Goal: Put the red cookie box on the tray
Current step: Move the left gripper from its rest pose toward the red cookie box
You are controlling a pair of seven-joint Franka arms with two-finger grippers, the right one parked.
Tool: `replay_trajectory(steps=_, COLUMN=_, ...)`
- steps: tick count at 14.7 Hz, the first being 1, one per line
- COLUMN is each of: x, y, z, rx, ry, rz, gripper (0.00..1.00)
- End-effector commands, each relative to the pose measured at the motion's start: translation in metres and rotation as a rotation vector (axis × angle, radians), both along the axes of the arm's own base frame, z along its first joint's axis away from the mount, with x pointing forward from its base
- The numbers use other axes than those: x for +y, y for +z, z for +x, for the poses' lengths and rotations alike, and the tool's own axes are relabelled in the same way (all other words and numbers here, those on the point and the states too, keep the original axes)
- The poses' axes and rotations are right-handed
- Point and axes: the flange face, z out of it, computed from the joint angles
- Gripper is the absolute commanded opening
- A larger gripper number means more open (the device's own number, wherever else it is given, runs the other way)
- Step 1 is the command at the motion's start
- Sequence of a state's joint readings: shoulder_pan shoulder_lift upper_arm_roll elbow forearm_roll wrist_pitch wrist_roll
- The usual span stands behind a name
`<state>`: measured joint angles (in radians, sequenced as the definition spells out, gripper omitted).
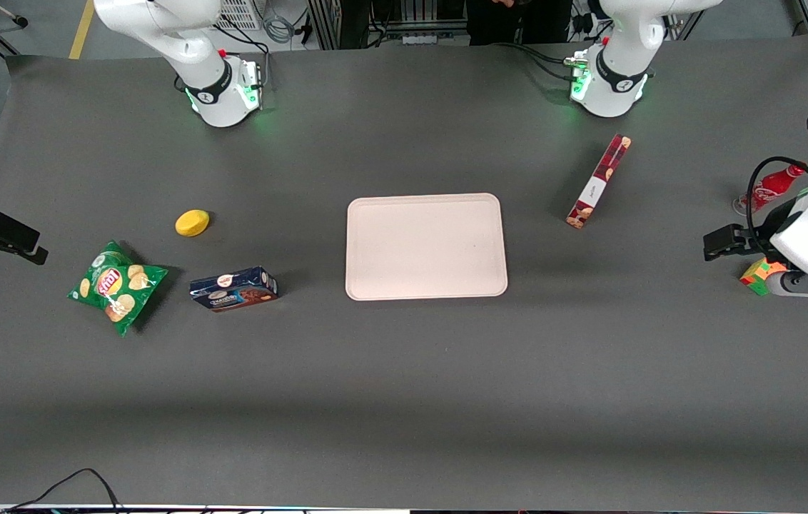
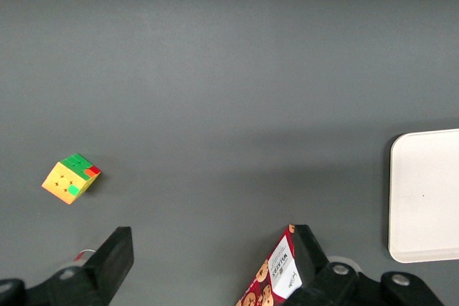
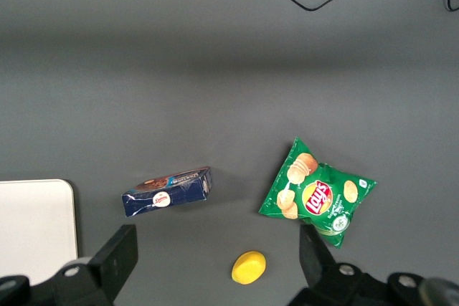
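Note:
The red cookie box point(image 1: 598, 182) stretches far from end to end, so my gripper needs to grip it next across its narrow width, on its two long sides.
The red cookie box point(image 1: 598, 182) stands on a long edge on the dark table, between the tray point(image 1: 425, 245) and the working arm's end. The pale tray lies flat in the middle of the table with nothing on it. My gripper point(image 1: 725, 241) hovers high at the working arm's end, well away from the box. In the left wrist view the gripper point(image 2: 213, 257) is open with bare table between its fingers. There, one end of the red cookie box point(image 2: 278, 271) shows just inside one fingertip point(image 2: 310, 247), far below it. An edge of the tray point(image 2: 427, 195) also shows.
A coloured puzzle cube point(image 1: 761, 275) point(image 2: 70, 177) and a red bottle point(image 1: 771, 185) lie at the working arm's end. Toward the parked arm's end are a dark blue cookie box point(image 1: 234, 288), a green chips bag point(image 1: 115, 285) and a yellow object point(image 1: 192, 222).

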<state>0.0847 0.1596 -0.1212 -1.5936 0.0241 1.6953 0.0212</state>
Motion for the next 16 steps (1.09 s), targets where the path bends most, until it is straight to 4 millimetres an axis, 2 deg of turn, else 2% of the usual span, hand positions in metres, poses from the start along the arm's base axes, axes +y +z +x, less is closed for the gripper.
replay_trajectory(steps=1, x=-0.003, y=0.007, z=0.003, rx=0.004, ry=-0.003, rz=0.009, gripper=1.00)
replay_trajectory(steps=4, x=-0.003, y=0.013, z=0.005, rx=-0.012, ry=-0.013, rz=0.004, gripper=1.00)
replay_trajectory(steps=6, x=-0.010, y=0.021, z=0.004, rx=-0.022, ry=-0.045, rz=0.008, gripper=1.00)
replay_trajectory(steps=10, x=-0.012, y=0.019, z=0.004, rx=-0.012, ry=-0.053, rz=0.005, gripper=1.00)
replay_trajectory(steps=13, x=-0.035, y=0.021, z=-0.006, rx=0.027, ry=-0.079, rz=0.010, gripper=1.00)
replay_trajectory(steps=16, x=-0.036, y=0.014, z=-0.013, rx=0.093, ry=-0.092, rz=0.012, gripper=1.00)
